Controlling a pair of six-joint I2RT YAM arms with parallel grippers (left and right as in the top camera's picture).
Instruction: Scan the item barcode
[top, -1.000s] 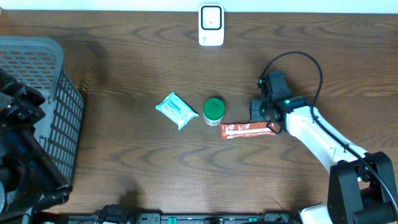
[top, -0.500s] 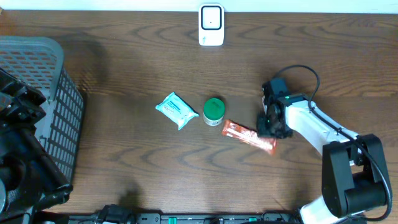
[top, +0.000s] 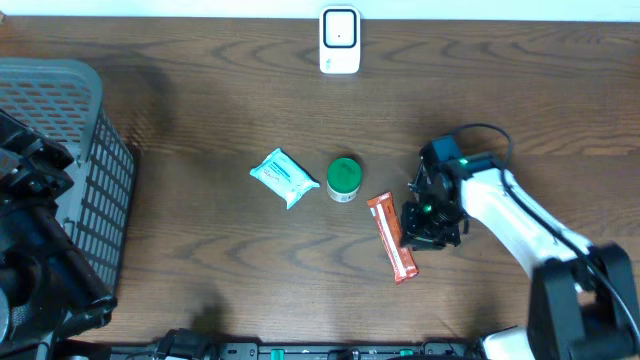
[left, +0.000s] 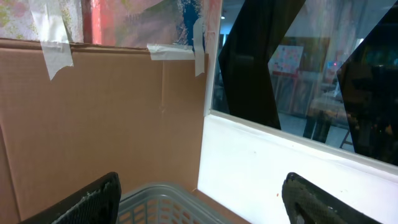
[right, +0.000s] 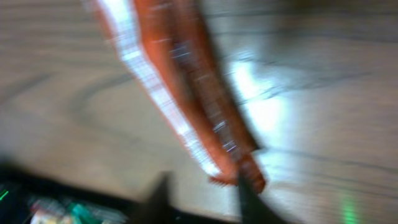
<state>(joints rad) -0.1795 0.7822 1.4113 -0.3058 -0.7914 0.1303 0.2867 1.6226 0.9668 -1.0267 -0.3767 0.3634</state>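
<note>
I will pick up the orange snack packet with my right gripper across its middle (top: 393, 238) (right: 178, 73) next, so its ends stay uncovered to scan the barcode.
An orange snack packet (top: 392, 236) lies on the dark wooden table, nearly lengthwise toward the front edge. My right gripper (top: 418, 224) sits low beside its upper right end. The right wrist view is blurred: the packet (right: 186, 93) runs diagonally, its lower end by the right finger (right: 250, 198). The gripper (right: 202, 190) has its fingers apart, with bare table between them. The white scanner (top: 340, 40) stands at the far edge. My left gripper (left: 199, 211) is open and empty, above the basket rim (left: 161, 198).
A green-lidded jar (top: 344, 178) and a blue-white wipes pack (top: 284, 178) lie left of the packet. A grey mesh basket (top: 60, 130) fills the far left, with the left arm (top: 30, 250) dark beside it. A cardboard wall (left: 99, 112) faces the left wrist.
The packet swung from lying sideways to pointing toward the front edge. The right gripper moved forward with it, and its jaws parted. The left arm has not moved.
</note>
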